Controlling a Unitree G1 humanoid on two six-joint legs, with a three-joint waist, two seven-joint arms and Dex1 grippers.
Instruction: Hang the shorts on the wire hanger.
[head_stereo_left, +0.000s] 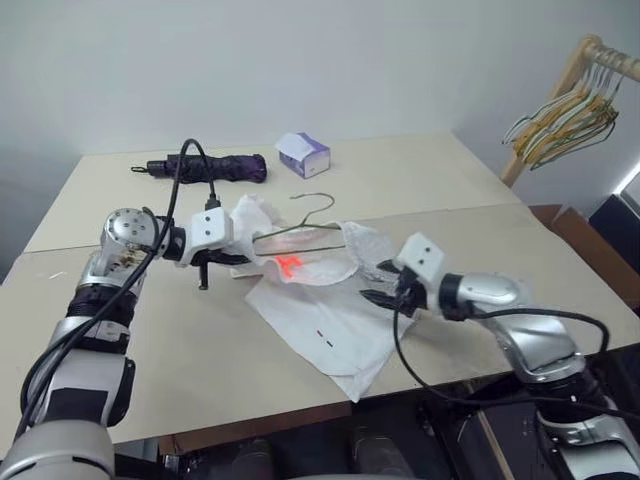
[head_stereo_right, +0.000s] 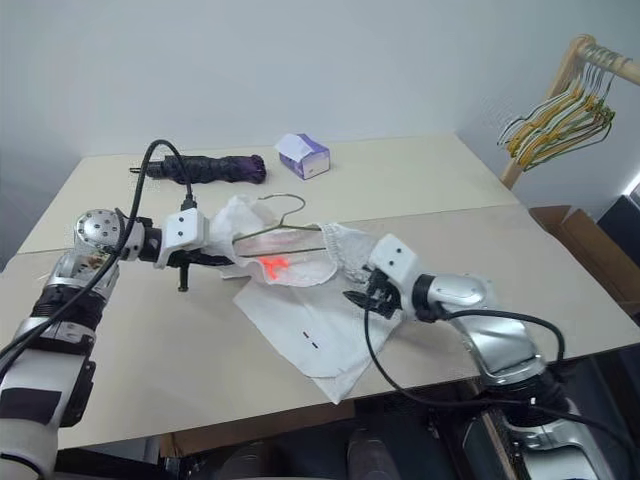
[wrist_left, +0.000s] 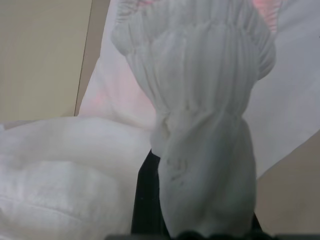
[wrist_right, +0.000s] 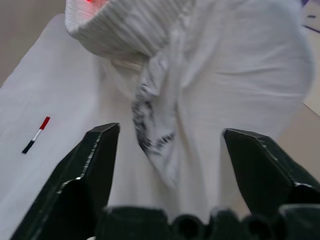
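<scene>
The gathered waistband (head_stereo_left: 365, 250) beside the dark print should be gripped next by my right gripper, to hang the shorts on the wire hanger (head_stereo_left: 300, 229).
The white shorts (head_stereo_left: 322, 325) lie crumpled near the table's front edge, two tiny dark marks near one hem. My left gripper (head_stereo_left: 240, 262) is shut on a bunched part of the gathered waistband (wrist_left: 200, 125), lifting it a little. The thin wire hanger (head_stereo_left: 300, 229) is tucked inside the waistband opening with its hook (head_stereo_left: 318, 200) pointing to the far side; its lower bar is visible across the cloth. My right gripper (wrist_right: 170, 131) stands open at the shorts' right end, fingers (wrist_right: 95, 155) spread on either side of a fold and gripping nothing.
A folded dark umbrella (head_stereo_left: 205, 168) and a small purple-and-white tissue box (head_stereo_left: 303, 154) lie on the far half of the table (head_stereo_left: 150, 380). A wooden rack with a bunch of hangers (head_stereo_left: 565, 118) stands at the right, a cardboard box (head_stereo_left: 590, 250) below it.
</scene>
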